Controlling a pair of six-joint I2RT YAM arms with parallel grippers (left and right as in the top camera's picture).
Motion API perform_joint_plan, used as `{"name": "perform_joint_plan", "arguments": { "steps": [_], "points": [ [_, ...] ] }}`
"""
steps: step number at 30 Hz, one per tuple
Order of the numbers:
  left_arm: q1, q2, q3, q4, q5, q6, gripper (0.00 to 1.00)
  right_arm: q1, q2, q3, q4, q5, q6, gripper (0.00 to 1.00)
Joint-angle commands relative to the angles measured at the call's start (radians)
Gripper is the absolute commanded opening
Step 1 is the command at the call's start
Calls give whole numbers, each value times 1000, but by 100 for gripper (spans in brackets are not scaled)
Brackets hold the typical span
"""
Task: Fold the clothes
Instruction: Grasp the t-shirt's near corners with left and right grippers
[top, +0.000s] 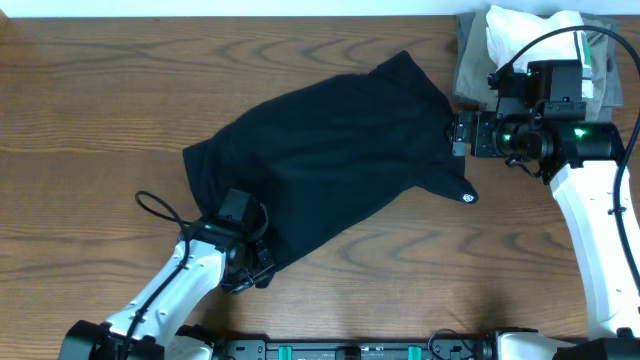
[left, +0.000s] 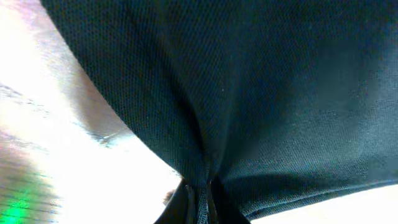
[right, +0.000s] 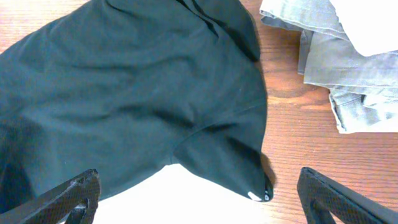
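My right gripper needs to stretch the garment flat for folding, so next it should grab the black garment's white-logo corner (top: 467, 196) (right: 262, 192), opposite where my left gripper holds it.
The clothes are one black garment (top: 330, 160) spread loosely across the middle of the wooden table, with a small white logo (top: 468, 197) at its right corner. My left gripper (top: 245, 270) sits at the garment's lower left edge, shut on a pinch of the black fabric; in the left wrist view the cloth (left: 261, 93) fills the frame and bunches between the jaws of the gripper (left: 202, 208). My right gripper (top: 455, 133) hovers at the garment's right edge, open. In the right wrist view its fingers (right: 68, 199) stand wide apart over the cloth (right: 137, 93) and logo corner (right: 255, 195), holding nothing.
A pile of folded garments lies at the back right corner: grey ones (top: 478, 62) with a white one (top: 530, 35) on top, also seen as grey cloth (right: 348, 74) and white cloth (right: 373, 22). A black cable loop (top: 160, 210) trails beside the left arm.
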Motion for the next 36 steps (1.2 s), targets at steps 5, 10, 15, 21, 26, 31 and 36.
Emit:
{"name": "perform_joint_plan", "arguments": {
  "steps": [5,10,15,21,26,31,36],
  "points": [
    [4,21,85,-32,-8,111,6,4,16,1,-23,42,12,99],
    [74,18,176,-63,-77,194,6,5,93,0,-45,72,12,99],
    [212,18,224,-58,-86,281,6,5,196,0,-63,86,12,95],
    [395,18,266,-37,-86,373,6,5,304,0,-70,94,13,91],
    [494,18,267,3,-86,396,6,13,367,0,-78,92,24,86],
    [522,18,267,40,-85,395,6,53,394,-6,-89,63,31,73],
    [522,18,267,44,-86,395,6,118,394,-24,-129,63,47,60]
  ]
}}
